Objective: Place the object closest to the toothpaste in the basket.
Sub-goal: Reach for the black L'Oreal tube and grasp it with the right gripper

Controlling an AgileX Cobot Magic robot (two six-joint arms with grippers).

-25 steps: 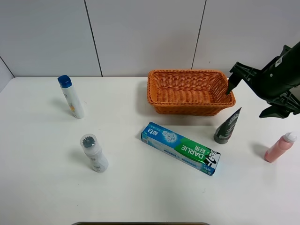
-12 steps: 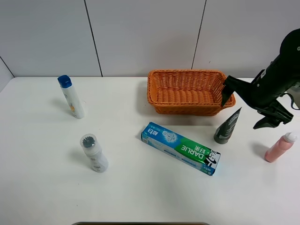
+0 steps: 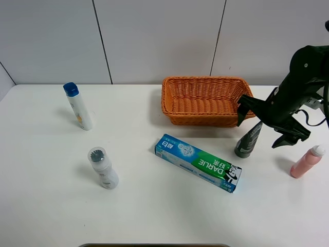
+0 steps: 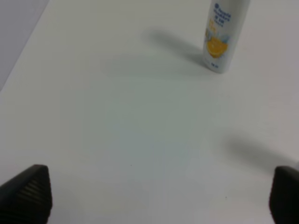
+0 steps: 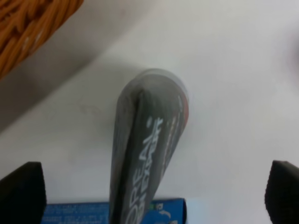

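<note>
The right gripper's fingers are next to the upper end of the dark grey tube, high above the tabletop, so it isn't time to close yet. The right gripper should go down first and then close on the tube.
The blue and green toothpaste box (image 3: 198,162) lies flat in front of the orange wicker basket (image 3: 205,116). The dark grey tube (image 3: 249,140) stands upright just right of the box, nearest to it. My right gripper (image 3: 258,131) is open, with its fingers on either side of the tube's upper end. In the right wrist view the tube (image 5: 148,140) stands between the two wide-apart fingertips (image 5: 21,191), with no contact visible, and my right gripper (image 5: 152,193) is open. My left gripper (image 4: 156,196) is open and empty above bare table; it is not visible in the exterior view.
A pink bottle (image 3: 307,162) stands right of the tube. A white bottle with a blue cap (image 3: 78,106) stands at the far left and also shows in the left wrist view (image 4: 224,37). A white bottle with a grey cap (image 3: 103,168) stands at the front left.
My right gripper has come down and to the left from beside the basket's right end, and now straddles the top of the grey tube. Nothing on the table has moved.
</note>
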